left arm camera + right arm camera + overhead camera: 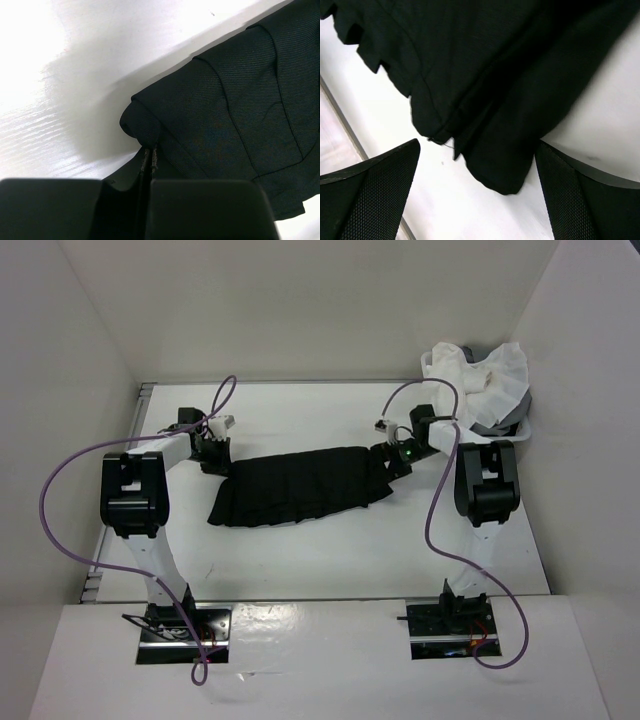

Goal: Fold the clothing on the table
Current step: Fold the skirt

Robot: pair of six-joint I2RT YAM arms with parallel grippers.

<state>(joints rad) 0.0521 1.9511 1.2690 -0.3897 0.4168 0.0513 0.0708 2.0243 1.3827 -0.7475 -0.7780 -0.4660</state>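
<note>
The robot's right gripper will next take hold of the skirt [485, 65] by the corner at the skirt's end [499, 169] opposite the left gripper. Then the robot can fold that end across.
The clothing [300, 485], a black pleated skirt, lies stretched left to right across the middle of the white table [330, 560]. My left gripper [215, 458] is at its left end. In the left wrist view the left gripper [149, 152] is shut on a bunched corner of the skirt [235, 110], which casts a shadow on the table. My right gripper [392, 458] is at the skirt's right end. In the right wrist view the right gripper [477, 150] stands open, its fingers [375, 195] wide apart, with a rounded corner of the skirt [485, 65] between them and untouched.
A white basket [523, 432] holding white and grey cloths [480, 375] stands at the back right corner, just behind the right arm. The table's metal edge [340, 120] runs close to the left arm. White walls enclose the table on three sides.
</note>
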